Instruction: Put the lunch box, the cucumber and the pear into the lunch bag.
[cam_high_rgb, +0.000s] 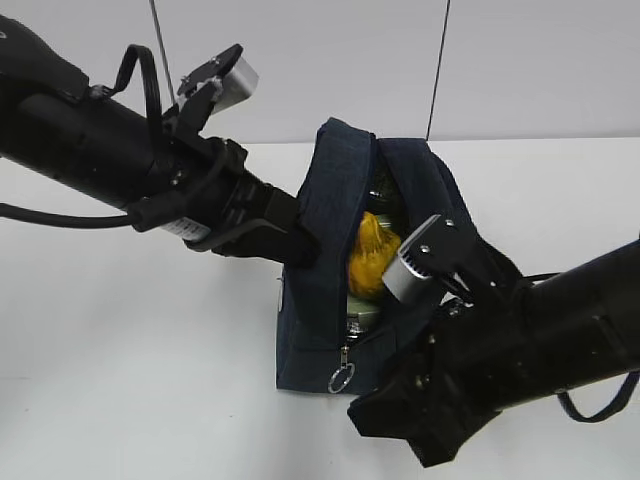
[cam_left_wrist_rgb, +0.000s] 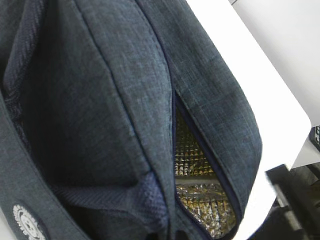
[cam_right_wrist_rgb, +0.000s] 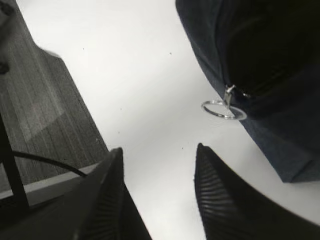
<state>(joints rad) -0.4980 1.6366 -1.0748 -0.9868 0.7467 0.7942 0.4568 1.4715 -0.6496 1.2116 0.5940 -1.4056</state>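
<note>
My right gripper grabs the metal zipper pull by its ring (cam_high_rgb: 341, 379) next, since the ring sticks out while the slider (cam_high_rgb: 345, 354) sits close against the navy fabric.
The dark navy lunch bag (cam_high_rgb: 310, 330) stands open in the middle of the white table. The yellow pear (cam_high_rgb: 372, 255) lies inside it, on the pale green lid of the lunch box (cam_high_rgb: 365, 316). The cucumber does not show clearly; only something dark sits behind the pear. My left gripper (cam_high_rgb: 305, 245) is shut on the bag's left flap, and navy fabric (cam_left_wrist_rgb: 100, 100) and silvery lining (cam_left_wrist_rgb: 200, 175) fill its view. My right gripper (cam_right_wrist_rgb: 159, 150) is open and empty just in front of the bag, near the metal ring pull (cam_right_wrist_rgb: 224, 109), which also shows in the exterior view (cam_high_rgb: 341, 378).
The white table (cam_high_rgb: 120, 330) extends left and right of the bag. In the right wrist view the table's edge and grey floor (cam_right_wrist_rgb: 40, 100) lie to the left. A black cable (cam_high_rgb: 60, 218) hangs under the left arm.
</note>
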